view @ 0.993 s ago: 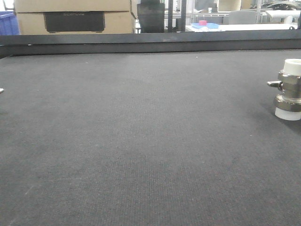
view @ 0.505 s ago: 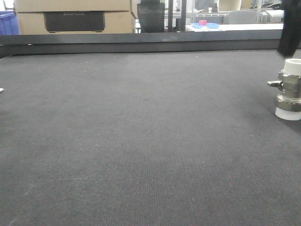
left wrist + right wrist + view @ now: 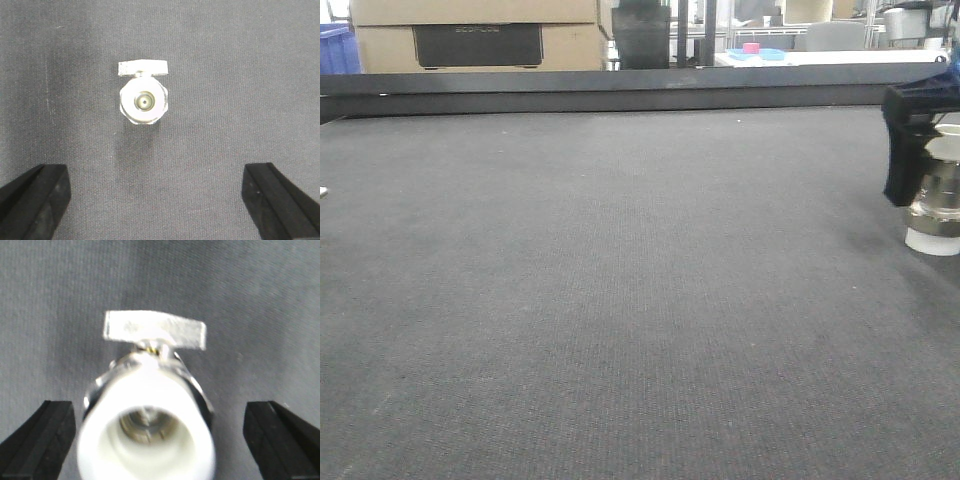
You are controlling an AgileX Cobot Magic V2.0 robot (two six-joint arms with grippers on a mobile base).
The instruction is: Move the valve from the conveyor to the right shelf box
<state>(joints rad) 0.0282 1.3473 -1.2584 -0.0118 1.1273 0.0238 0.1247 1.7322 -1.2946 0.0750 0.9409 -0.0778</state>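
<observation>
My right gripper takes hold of its metal body [image 3: 934, 205] next, to put it in the right shelf box.
The valve [image 3: 935, 205] stands upright on the dark grey conveyor [image 3: 620, 280] at the far right edge of the front view. One black finger [image 3: 900, 160] of my right gripper hangs close by its left side and covers its lever. In the right wrist view the valve [image 3: 150, 430] sits between the wide-open jaws of my right gripper [image 3: 160, 440], touching neither. In the left wrist view my left gripper [image 3: 157, 200] is open and empty above the belt, with an upright valve [image 3: 142, 100] ahead of it. I cannot tell whether it is the same valve.
A black rail [image 3: 620, 95] edges the belt's far side. Behind it are cardboard boxes [image 3: 470, 35], a blue bin [image 3: 338, 50] and a white table with a blue tray [image 3: 755, 52]. A small pale object [image 3: 323, 191] shows at the left edge.
My right gripper has come down from above into the front view, its finger now beside the valve's left side. The valve has not moved.
</observation>
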